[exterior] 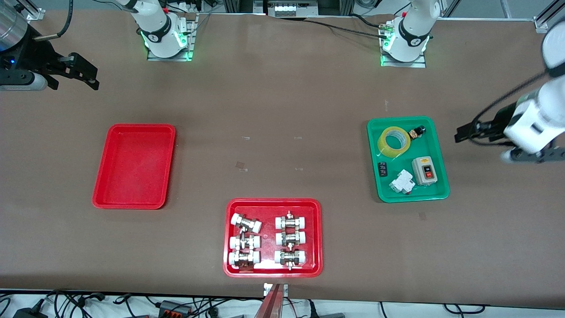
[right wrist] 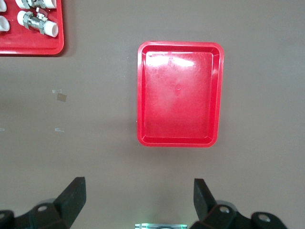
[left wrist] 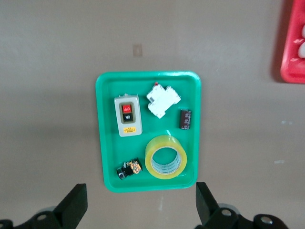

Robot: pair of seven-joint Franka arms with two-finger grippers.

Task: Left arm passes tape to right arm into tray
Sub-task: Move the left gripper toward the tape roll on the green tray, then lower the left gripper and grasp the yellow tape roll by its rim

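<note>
Next, my left gripper grabs the yellow tape by its ring side (exterior: 386, 149), to pass it over to the right arm (exterior: 32, 58).
The yellow tape (exterior: 388, 151) lies flat in the green tray (exterior: 397, 194), at the corner nearest the bases. My left gripper (exterior: 465, 132) is open and empty, up over bare table beside the green tray, toward the left arm's end. Its wrist view shows the tape (left wrist: 166, 175) in the green tray (left wrist: 101, 133), ahead of the open left gripper (left wrist: 141, 198). The plain red tray (exterior: 134, 165) is empty. My right gripper (exterior: 92, 77) is open and empty, over the table at the right arm's end. Its wrist view shows the red tray (right wrist: 178, 95) ahead of the open right gripper (right wrist: 139, 193).
The green tray also holds a grey switch box (exterior: 424, 171), a white breaker (exterior: 402, 181) and small black parts. A red tray of white-and-metal fittings (exterior: 273, 202) stands near the front edge, mid-table. The arm bases (exterior: 165, 35) stand along the edge farthest from the camera.
</note>
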